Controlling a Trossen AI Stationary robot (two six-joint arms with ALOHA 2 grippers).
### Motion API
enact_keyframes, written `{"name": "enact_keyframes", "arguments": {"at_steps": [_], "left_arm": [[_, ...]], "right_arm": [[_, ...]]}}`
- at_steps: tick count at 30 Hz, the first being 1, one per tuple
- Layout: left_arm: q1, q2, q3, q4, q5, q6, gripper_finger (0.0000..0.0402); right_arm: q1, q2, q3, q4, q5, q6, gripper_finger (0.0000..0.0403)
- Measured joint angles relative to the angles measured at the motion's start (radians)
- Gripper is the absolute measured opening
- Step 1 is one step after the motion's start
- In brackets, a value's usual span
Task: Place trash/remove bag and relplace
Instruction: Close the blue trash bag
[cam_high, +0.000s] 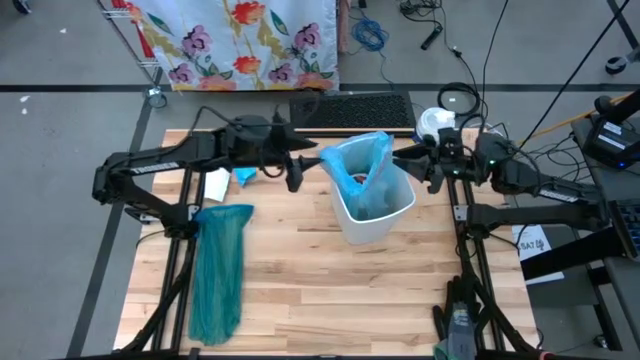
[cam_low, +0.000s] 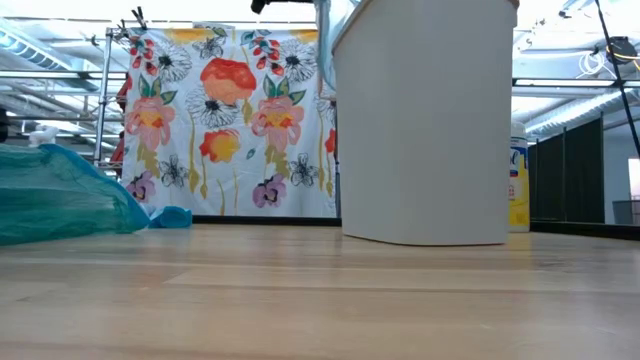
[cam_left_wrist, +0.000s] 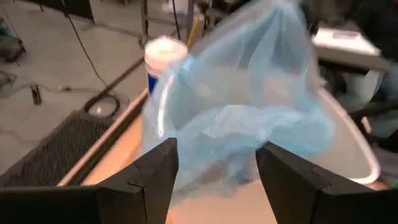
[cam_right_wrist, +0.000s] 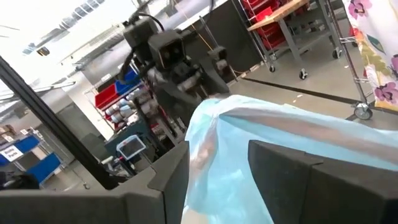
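The left gripper needs to help close the pale blue bag in the white bin (cam_high: 385, 222), so it will next grip the bag by its bunched top edge (cam_high: 334, 156).
The white bin (cam_high: 385, 222) stands mid-table, tall in the low view (cam_low: 425, 120). The pale blue bag (cam_high: 358, 165) lines it, its bunched top standing above the rim. My left gripper (cam_high: 297, 172) is open just left of the bag, and the bag (cam_left_wrist: 249, 93) shows beyond its fingers (cam_left_wrist: 217, 149). My right gripper (cam_high: 405, 158) is open at the bag's right side, with the film (cam_right_wrist: 280, 124) in its gap (cam_right_wrist: 217, 155). A white scrap (cam_high: 215, 185) and a small blue bit (cam_high: 245, 177) of trash lie on the table under the left arm. My right gripper comes at the bag's raised top edge (cam_right_wrist: 208, 124) level, from the table's right. The film shows in the gap between its open fingers. I cannot tell whether either finger touches it.
A darker teal-green bag (cam_high: 220, 270) lies stretched along the table's left side, seen also in the low view (cam_low: 55, 205). A black textured panel lies just beyond the far edge (cam_high: 350, 110), and a wipes canister (cam_high: 432, 122) sits at that edge. The middle of the near half of the table (cam_high: 350, 300) is bare wood.
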Motion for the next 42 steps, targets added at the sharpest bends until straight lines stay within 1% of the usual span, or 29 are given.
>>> {"name": "enact_keyframes", "arguments": {"at_steps": [6, 9, 11, 14, 18, 19, 22, 25, 28, 31, 34, 37, 40, 42], "left_arm": [[0.000, -0.063, 0.001, -0.006, -0.004, -0.008, 0.0216], [-0.001, -0.083, 0.001, -0.096, -0.027, -0.058, 0.0211], [-0.001, -0.092, 0.001, -0.178, -0.051, -0.078, 0.0194], [0.000, -0.093, 0.001, -0.247, -0.082, -0.080, 0.0142], [0.000, -0.093, 0.000, -0.297, -0.084, -0.105, 0.0031], [-0.001, -0.093, 0.000, -0.311, -0.085, -0.109, 0.0016], [-0.001, -0.093, -0.002, -0.361, -0.106, -0.132, 0.0009], [-0.002, -0.099, -0.029, -0.374, -0.108, -0.156, 0.0004], [-0.003, -0.129, -0.091, -0.372, -0.114, -0.186, 0.0003], [-0.015, -0.167, -0.178, -0.302, -0.124, -0.230, 0.0002], [-0.027, -0.196, -0.272, -0.221, -0.127, -0.269, 0.0002], [-0.039, -0.226, -0.353, -0.140, -0.128, -0.313, 0.0001], [-0.053, -0.234, -0.411, -0.089, -0.127, -0.355, 0.0001], [-0.065, -0.234, -0.439, -0.090, -0.127, -0.388, 0.0001]], "right_arm": [[0.000, -0.079, 0.000, -0.131, 0.007, 0.020, 0.0155], [0.000, -0.101, 0.000, -0.226, 0.009, 0.024, 0.0139], [0.000, -0.109, 0.000, -0.283, 0.010, 0.024, 0.0119], [0.000, -0.113, 0.000, -0.340, 0.029, 0.036, 0.0078], [0.000, -0.117, 0.000, -0.403, 0.031, 0.064, 0.0016], [0.000, -0.118, 0.000, -0.420, 0.031, 0.072, 0.0008], [-0.001, -0.119, 0.001, -0.465, 0.028, 0.100, 0.0008], [-0.022, -0.109, 0.041, -0.568, 0.026, 0.087, 0.0002], [-0.055, -0.085, 0.108, -0.674, 0.023, 0.050, 0.0002], [-0.101, -0.058, 0.181, -0.745, -0.009, -0.015, 0.0001], [-0.158, -0.028, 0.225, -0.790, -0.078, -0.077, 0.0000], [-0.235, 0.013, 0.230, -0.791, -0.198, -0.139, 0.0000], [-0.319, 0.064, 0.229, -0.788, -0.281, -0.199, 0.0000], [-0.384, 0.084, 0.229, -0.782, -0.321, -0.238, 0.0000]]}}
